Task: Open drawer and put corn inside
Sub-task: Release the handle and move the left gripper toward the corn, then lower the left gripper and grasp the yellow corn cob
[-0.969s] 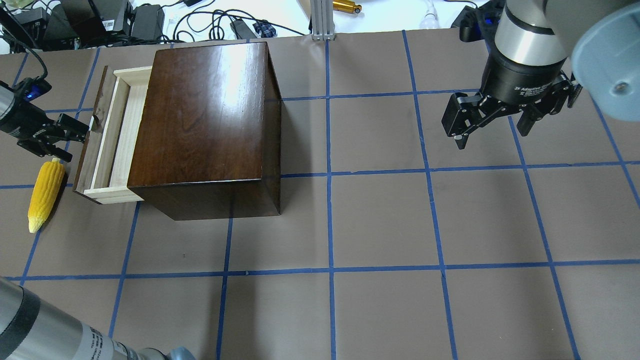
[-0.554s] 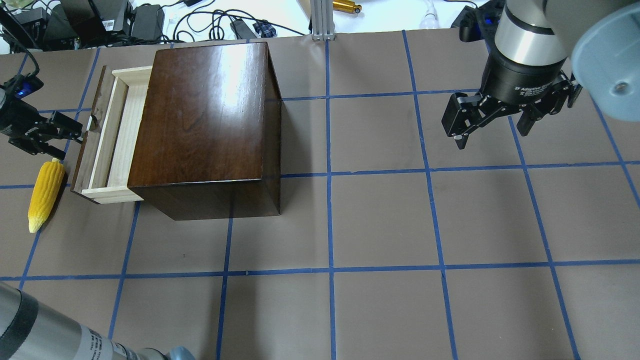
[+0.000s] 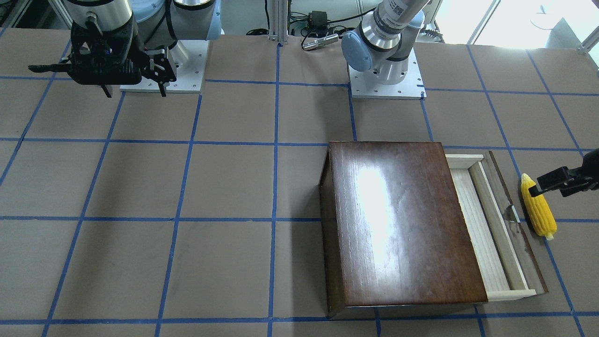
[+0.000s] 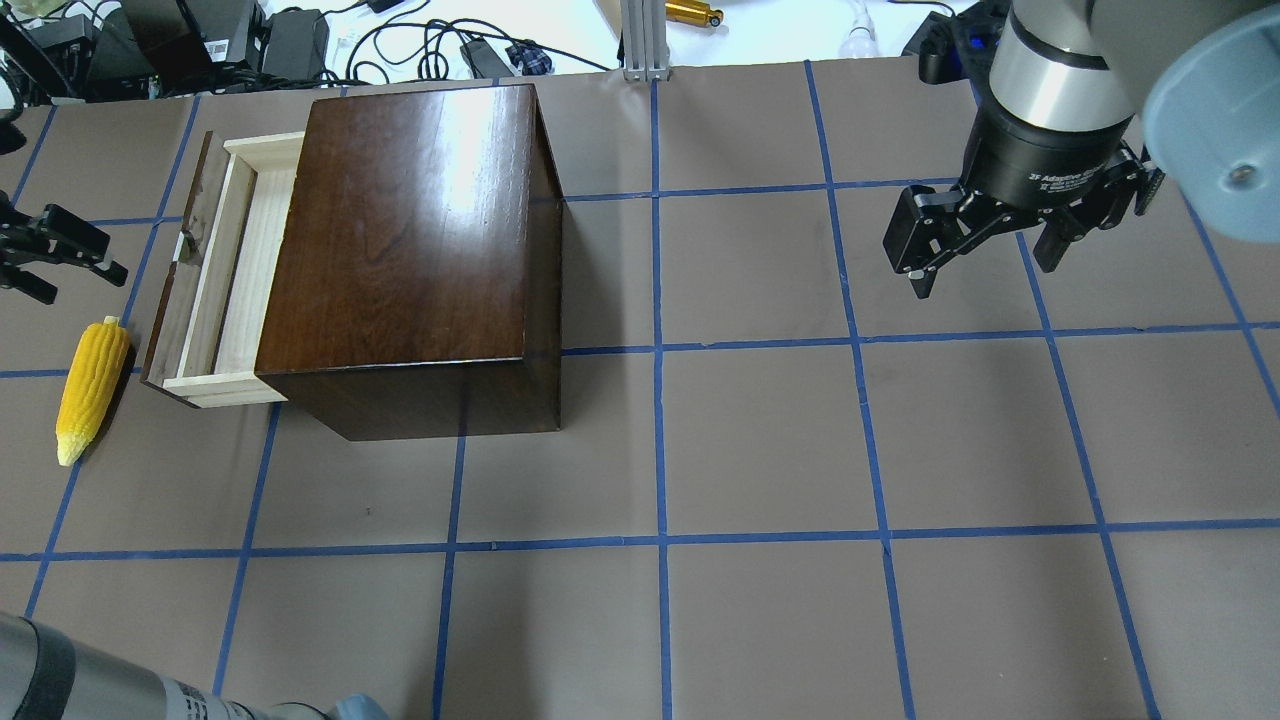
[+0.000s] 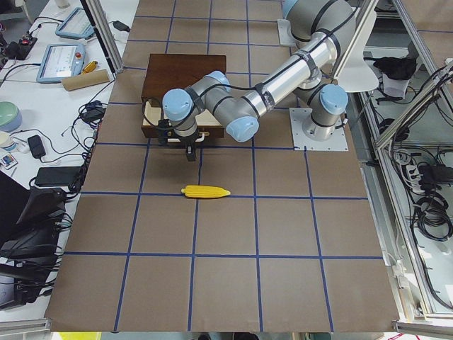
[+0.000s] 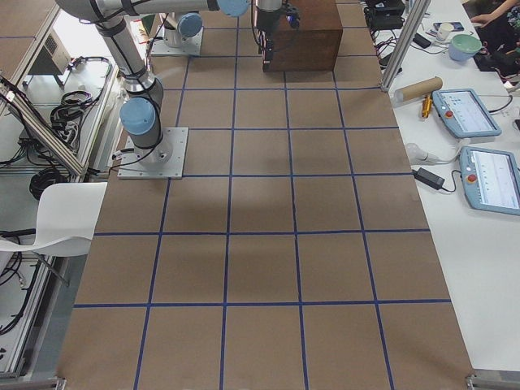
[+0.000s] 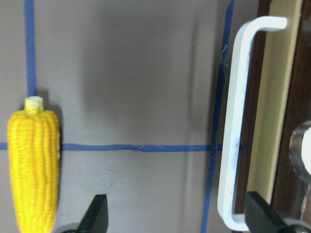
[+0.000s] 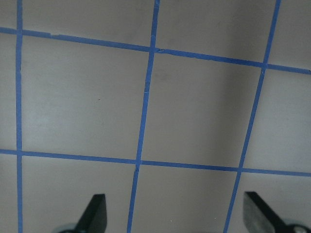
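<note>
The yellow corn needs to go inside the open drawer (image 3: 484, 224), so next I should grab it with my left gripper by its thick kernel-covered body (image 3: 540, 214).
The drawer (image 4: 232, 270) of pale wood stands pulled partway out of the dark wooden box (image 4: 410, 240), its dark front panel and metal pull (image 7: 237, 121) facing left. The yellow corn (image 4: 92, 385) lies on the table just left of the drawer front; it also shows in the front-facing view (image 3: 538, 210) and the left wrist view (image 7: 34, 170). My left gripper (image 4: 85, 285) is open and empty, clear of the pull, raised above the table near the corn. My right gripper (image 4: 985, 260) is open and empty, hovering far to the right.
The brown table top (image 4: 760, 440) carries a grid of blue tape lines. Cables and power bricks (image 4: 200, 40) lie beyond the far edge behind the box. An aluminium post (image 4: 640, 40) stands at the back middle.
My left gripper drew the drawer out slightly further, then rose clear of the pull and backed away to the left. The right arm has not moved.
</note>
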Robot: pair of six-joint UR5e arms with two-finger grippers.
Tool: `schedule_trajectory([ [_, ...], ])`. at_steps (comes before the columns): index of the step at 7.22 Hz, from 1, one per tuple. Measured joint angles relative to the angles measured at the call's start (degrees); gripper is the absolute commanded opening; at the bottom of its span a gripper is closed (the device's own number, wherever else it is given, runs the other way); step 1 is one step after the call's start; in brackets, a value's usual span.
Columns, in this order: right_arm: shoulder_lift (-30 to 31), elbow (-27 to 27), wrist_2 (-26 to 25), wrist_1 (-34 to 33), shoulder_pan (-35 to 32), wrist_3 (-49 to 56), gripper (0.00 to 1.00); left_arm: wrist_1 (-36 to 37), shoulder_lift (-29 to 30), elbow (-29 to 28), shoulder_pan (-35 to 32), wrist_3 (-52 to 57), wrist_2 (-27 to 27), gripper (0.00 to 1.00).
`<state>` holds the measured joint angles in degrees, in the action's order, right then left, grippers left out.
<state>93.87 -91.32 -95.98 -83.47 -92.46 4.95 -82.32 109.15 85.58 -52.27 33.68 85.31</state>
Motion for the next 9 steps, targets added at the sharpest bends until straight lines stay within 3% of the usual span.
schedule_trajectory([
  [3,0.0,0.0,0.0,0.0,0.0,0.0,1.0,1.7,-0.7,0.5,2.1,5.8,4.8,1.0],
  [6,0.0,0.0,0.0,0.0,0.0,0.0,1.0,9.3,3.9,1.0,2.8,8.1,10.6,1.0],
  [9,0.0,0.0,0.0,0.1,0.0,0.0,1.0,19.2,8.9,4.6,3.5,8.4,9.5,0.99],
])
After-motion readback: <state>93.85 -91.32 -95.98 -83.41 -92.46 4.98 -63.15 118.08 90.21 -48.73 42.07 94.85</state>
